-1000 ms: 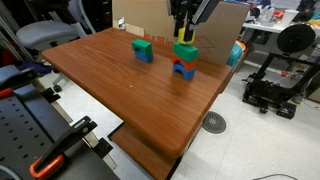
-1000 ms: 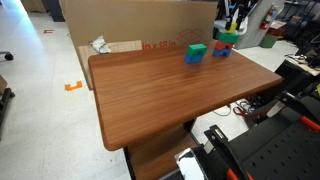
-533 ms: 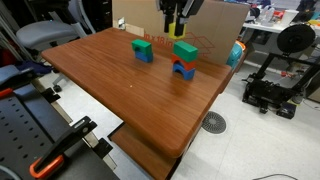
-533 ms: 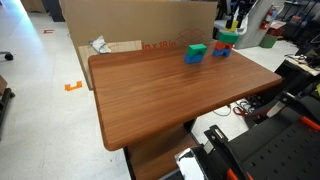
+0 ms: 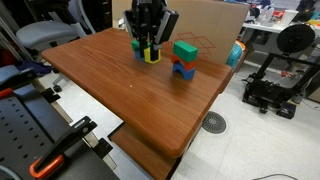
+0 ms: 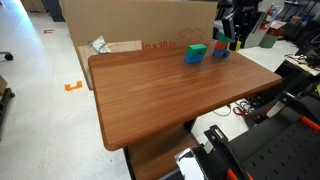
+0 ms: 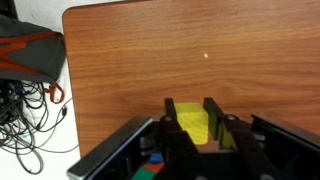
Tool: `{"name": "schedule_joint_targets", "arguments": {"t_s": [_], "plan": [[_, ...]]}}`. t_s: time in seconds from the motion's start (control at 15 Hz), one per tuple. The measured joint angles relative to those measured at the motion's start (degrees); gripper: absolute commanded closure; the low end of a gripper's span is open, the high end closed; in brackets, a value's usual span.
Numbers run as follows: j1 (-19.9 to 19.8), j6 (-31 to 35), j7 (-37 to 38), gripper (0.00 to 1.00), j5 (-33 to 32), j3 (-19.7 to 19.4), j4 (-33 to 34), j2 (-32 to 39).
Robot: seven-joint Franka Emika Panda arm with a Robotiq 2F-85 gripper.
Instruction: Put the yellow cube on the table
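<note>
The yellow cube's lower edge hangs beside the blue block. My gripper needs to lower the yellow cube onto the open table before releasing the cube.
My gripper (image 5: 151, 51) is shut on the yellow cube (image 5: 153, 57) and holds it low over the table (image 5: 120, 95), just in front of a green block on a blue block (image 5: 139, 46). In the wrist view the yellow cube (image 7: 193, 125) sits between the two fingers (image 7: 196, 138) above the wood-grain top (image 7: 150, 60). I cannot tell whether the cube touches the table. A stack of green, blue and red blocks (image 5: 184, 58) stands to the side of the gripper. In an exterior view the gripper (image 6: 238, 28) is at the table's far corner, and the cube is hard to make out.
A brown cardboard box (image 5: 215, 18) stands behind the table, also in an exterior view (image 6: 140, 25). A 3D printer (image 5: 285, 65) and an office chair (image 5: 40, 36) are beside the table. A bag (image 7: 30, 55) and cables (image 7: 30, 115) lie on the floor past the table edge.
The gripper lifted the yellow cube off the top of the green, blue and red stack, carried it sideways and lowered it next to the green-on-blue pair.
</note>
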Motion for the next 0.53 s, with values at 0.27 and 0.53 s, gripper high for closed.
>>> {"name": "schedule_joint_targets", "arguments": {"t_s": [0.27,0.53], "plan": [[1.4,1.3,0.0,0.92,-0.7,0.6,-2.9,-0.1],[2.1,1.3,0.0,0.92,-0.7,1.1,-3.6,0.8]]}}
